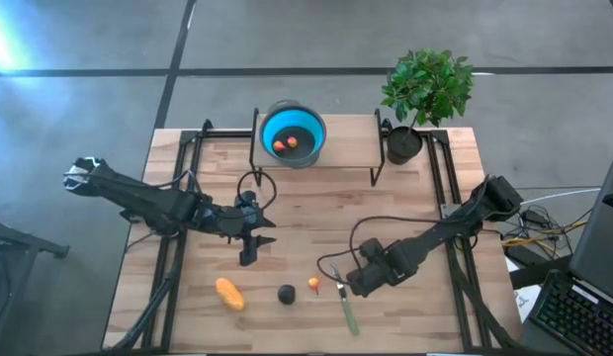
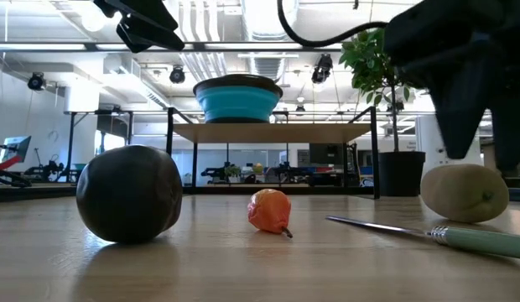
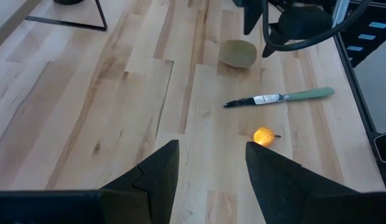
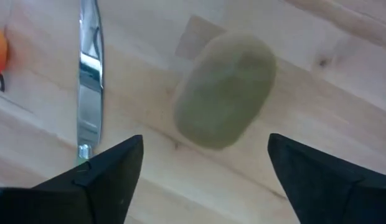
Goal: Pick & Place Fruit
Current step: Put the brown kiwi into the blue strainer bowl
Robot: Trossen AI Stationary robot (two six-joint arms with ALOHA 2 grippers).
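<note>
The robot's right gripper isn't ready to close yet and needs to lower about 3 cm toward the olive-brown fruit (image 4: 224, 90) first: the fruit is beyond its fingers, so it would miss if it closed now.
An olive-brown oval fruit (image 4: 224, 90) lies on the table, also seen in the low view (image 2: 465, 193) and the left wrist view (image 3: 238, 53). My right gripper (image 4: 205, 162) hovers open just above it, fingers still short of it, and hides it in the high view (image 1: 358, 280). The tiny orange fruit (image 1: 314, 284), the black round fruit (image 1: 286, 293) and the elongated orange-yellow fruit (image 1: 228, 294) rest on the wood near the near edge. Small red-orange fruit (image 1: 284, 144) sits in the blue bowl (image 1: 306, 127). My left gripper (image 1: 255, 252) waits open mid-table, holding nothing.
A green-handled knife (image 1: 346, 309) lies beside the olive-brown fruit, blade toward the tiny orange fruit. The bowl stands on a raised wooden shelf (image 1: 351, 148) at the far edge. A potted plant (image 1: 422, 94) is at the far right corner. Bare wood lies between the arms.
</note>
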